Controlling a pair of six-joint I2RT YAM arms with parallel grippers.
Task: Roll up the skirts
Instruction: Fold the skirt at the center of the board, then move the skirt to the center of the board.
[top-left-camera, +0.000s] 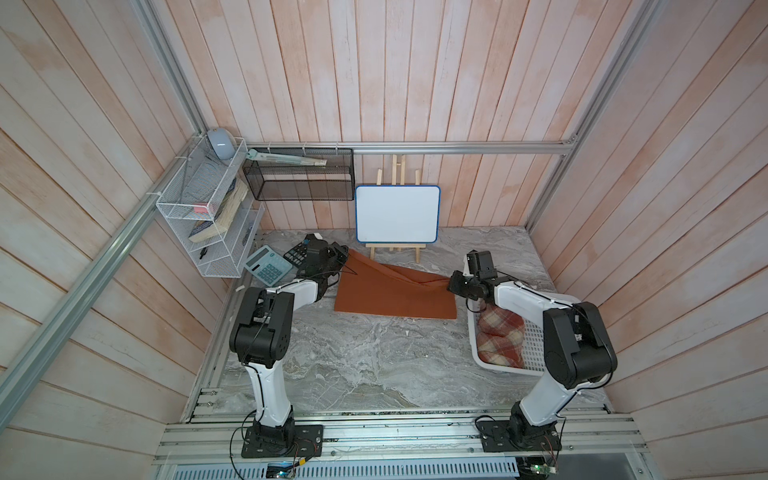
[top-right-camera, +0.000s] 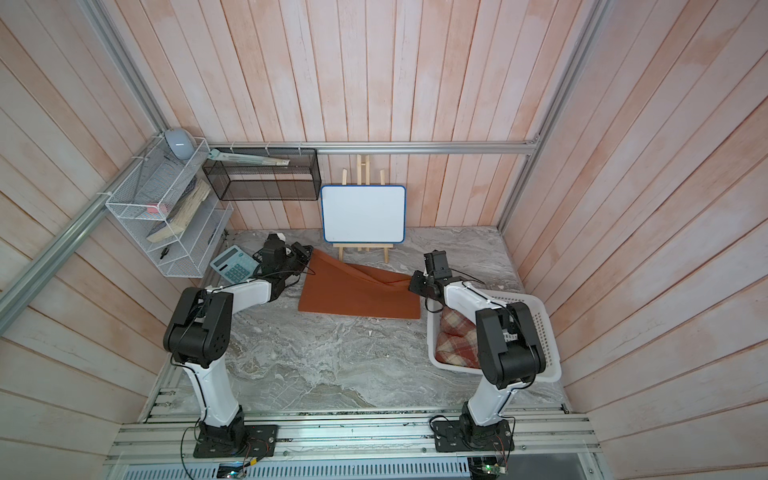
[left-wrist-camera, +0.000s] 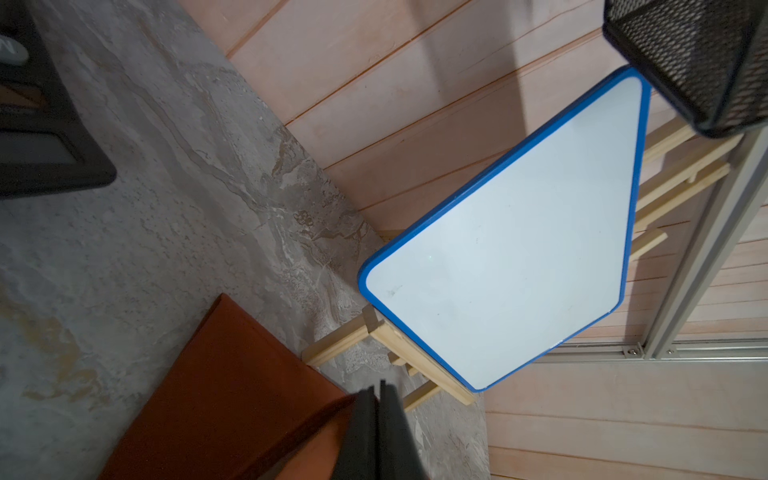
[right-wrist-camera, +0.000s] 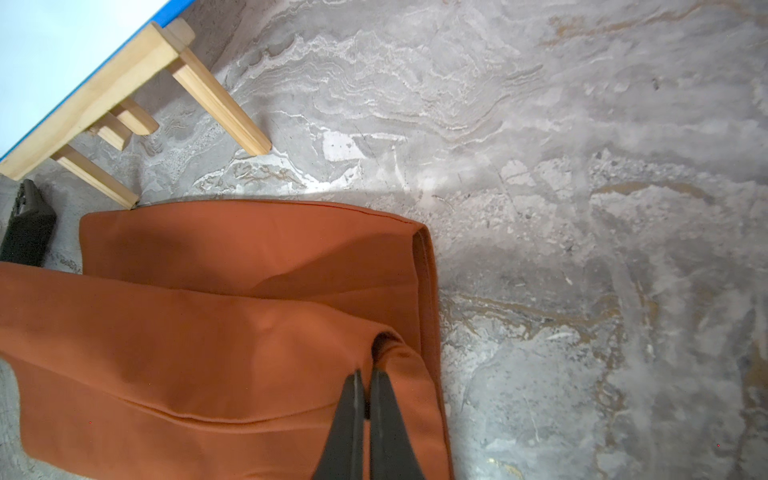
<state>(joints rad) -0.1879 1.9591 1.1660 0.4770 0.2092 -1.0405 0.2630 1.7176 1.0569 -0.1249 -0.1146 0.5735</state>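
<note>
The skirt's corner hangs over the skirt's own flat layer and would land there, so it is time for my left gripper to release the corner now.
The rust-orange skirt (top-left-camera: 395, 299) (top-right-camera: 357, 299) lies spread on the marble table, its far edge raised at both ends. My left gripper (top-left-camera: 347, 255) (left-wrist-camera: 379, 388) is shut on the skirt's far left corner (left-wrist-camera: 216, 395), held up off the table. At the right edge, my right gripper (top-left-camera: 449, 286) (right-wrist-camera: 365, 374) is shut on a pinched fold of the same skirt (right-wrist-camera: 208, 332). The plaid skirt (top-left-camera: 500, 336) (top-right-camera: 457, 336) sits bundled in the white lattice basket (top-left-camera: 532, 361), partly hidden under my right arm.
A whiteboard on a wooden easel (top-left-camera: 397, 214) stands just behind the orange skirt. A teal calculator (top-left-camera: 268, 264) and a black one (top-left-camera: 297, 251) lie by the left gripper. A white wire shelf (top-left-camera: 203, 208) and a black mesh bin (top-left-camera: 299, 178) hang on the walls.
</note>
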